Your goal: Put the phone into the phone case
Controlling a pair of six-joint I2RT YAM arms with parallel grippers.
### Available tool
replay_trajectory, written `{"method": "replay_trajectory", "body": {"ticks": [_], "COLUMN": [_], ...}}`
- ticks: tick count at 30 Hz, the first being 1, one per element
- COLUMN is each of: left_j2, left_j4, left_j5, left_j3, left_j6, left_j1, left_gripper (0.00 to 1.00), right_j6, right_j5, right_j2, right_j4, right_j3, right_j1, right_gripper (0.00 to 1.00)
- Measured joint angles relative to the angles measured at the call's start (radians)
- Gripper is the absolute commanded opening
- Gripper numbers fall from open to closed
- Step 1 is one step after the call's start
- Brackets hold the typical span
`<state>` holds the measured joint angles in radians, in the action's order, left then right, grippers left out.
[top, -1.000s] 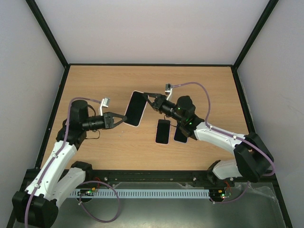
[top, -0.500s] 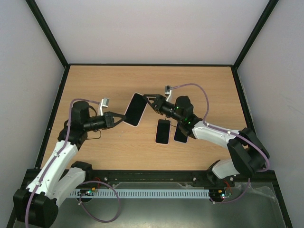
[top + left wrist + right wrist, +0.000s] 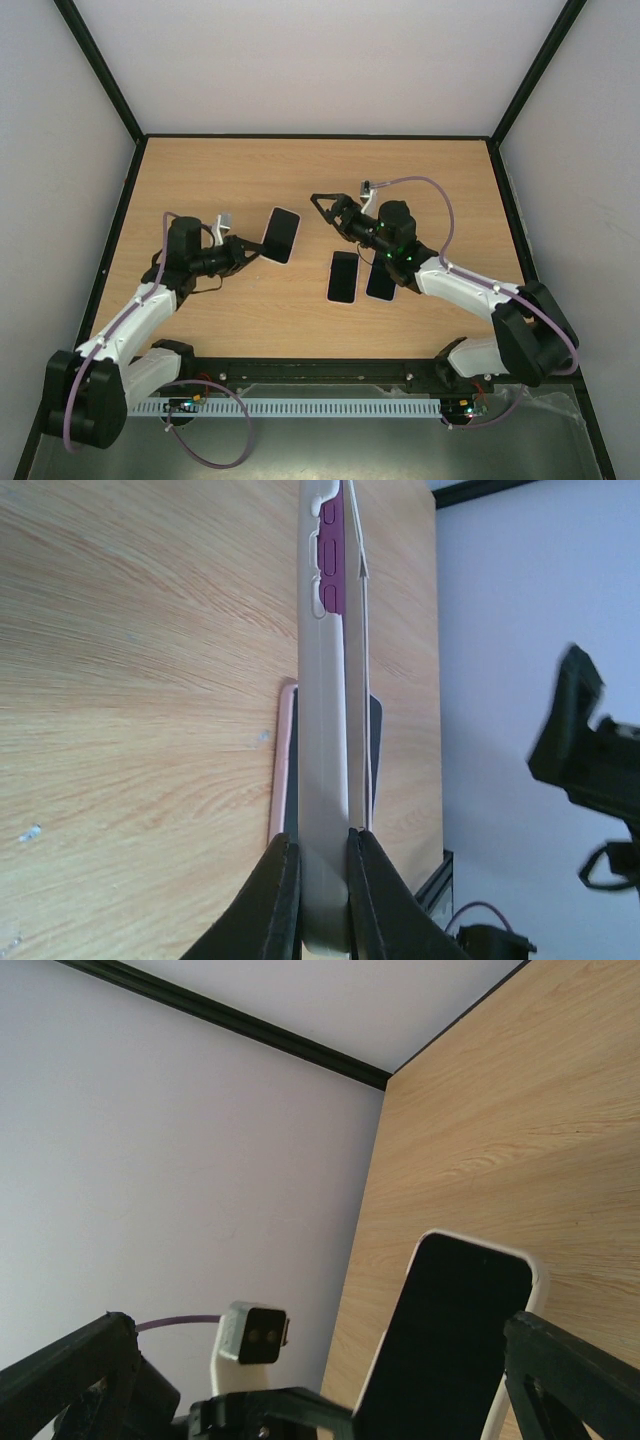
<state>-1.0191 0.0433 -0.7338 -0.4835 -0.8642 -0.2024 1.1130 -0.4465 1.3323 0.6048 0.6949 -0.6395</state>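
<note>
The cased phone (image 3: 281,235) would fall if my left gripper opened now. I should lower it about 10 cm first, then let go of the phone.
The phone (image 3: 281,235) has a black screen and sits inside a white phone case (image 3: 322,730). Purple shows through the case's side cut-outs. My left gripper (image 3: 252,249) is shut on the near end of the cased phone and holds it above the table. In the left wrist view the case stands edge-on between the left gripper's (image 3: 322,842) jaws. My right gripper (image 3: 323,208) is wide open just right of the phone's far end and touches nothing. In the right wrist view the phone (image 3: 450,1345) lies between and beyond the right gripper's (image 3: 318,1340) spread fingers.
Two more flat phone-like items lie side by side on the wooden table (image 3: 440,180): one with a light rim (image 3: 343,277) and a dark one (image 3: 379,283) partly under the right arm. Black frame rails edge the table, with pale walls around it.
My right gripper went from shut on the phone's far end to wide open and drew back to the right. My left gripper kept hold and swung the cased phone slightly down and left.
</note>
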Motion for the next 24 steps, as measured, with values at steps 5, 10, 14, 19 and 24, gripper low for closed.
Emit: {"method": "replay_trajectory", "body": {"ticks": [5,10,14,19,24], "left_j2": [-0.119,-0.18,-0.231,-0.266,-0.231], "left_j4": [0.132,0.166,0.163,0.176,0.117], "left_j5": [0.031,0.088,0.131,0.136,0.192], "left_j3": [0.047,0.084,0.085,0.102,0.108], "left_j6": [-0.069,-0.107,-0.108,-0.106,-0.101], "left_j1": [0.0,-0.013,-0.018,-0.022,-0.024], "left_gripper": [0.03,0.02,0.03,0.23,0.46], "right_j6": [-0.054,-0.13,-0.197,-0.261,-0.296], "right_j5": [0.024,0.048,0.084,0.138,0.238], "right_j2": [-0.064,-0.12,-0.164,-0.216,-0.247], "right_j4": [-0.115,-0.319,-0.471,-0.63,-0.779], "right_j3": [0.002,0.062,0.122,0.157,0.179], "right_j1": [0.0,0.0,0.0,0.0,0.0], "right_gripper": [0.98,0.97,0.98,0.98,0.98]}}
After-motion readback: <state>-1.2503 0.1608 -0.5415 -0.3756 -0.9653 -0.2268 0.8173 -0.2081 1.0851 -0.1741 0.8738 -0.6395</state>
